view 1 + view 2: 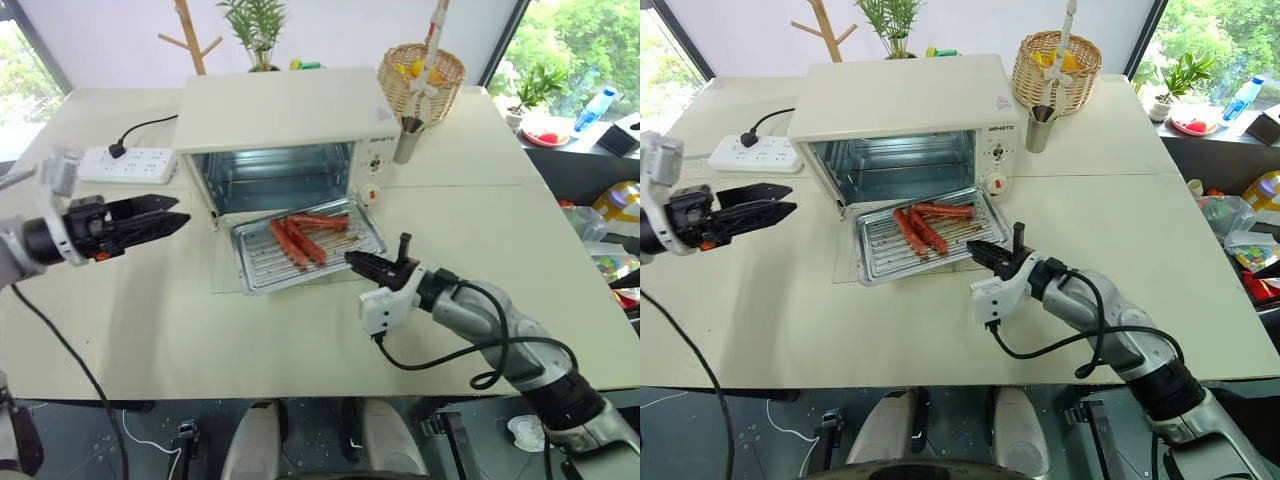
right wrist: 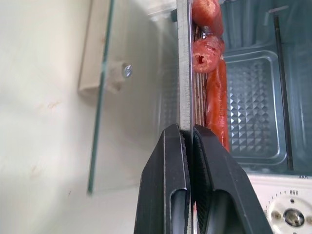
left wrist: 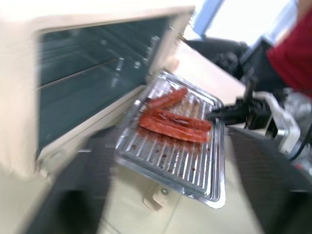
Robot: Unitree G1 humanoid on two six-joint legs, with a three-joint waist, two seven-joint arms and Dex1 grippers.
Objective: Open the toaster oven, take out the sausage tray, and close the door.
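Observation:
The left gripper grips the tray by its thin end rim (image 1: 242,262) next, since the tray's ribbed bottom spreads wider than the fingers' reach.
The cream toaster oven (image 1: 280,110) stands at the back of the table with its cavity showing. Its glass door (image 1: 844,266) lies folded down flat on the table, bar handle (image 3: 153,200) toward me. The ribbed metal sausage tray (image 1: 262,268) is held up above the door, three red-brown sausages (image 1: 300,240) lying across it. My right gripper (image 1: 356,262) is shut on the tray's rim (image 2: 184,73) at its near right corner. My left gripper (image 1: 182,209) hovers open and holding nothing, well to the left of the oven, its fingers pointing toward it.
A white power strip (image 1: 128,163) with a black plug lies left of the oven. Behind the oven on the right are a wicker basket (image 1: 420,78) and a metal cup (image 1: 408,140). A black cable (image 1: 470,355) loops off my right arm.

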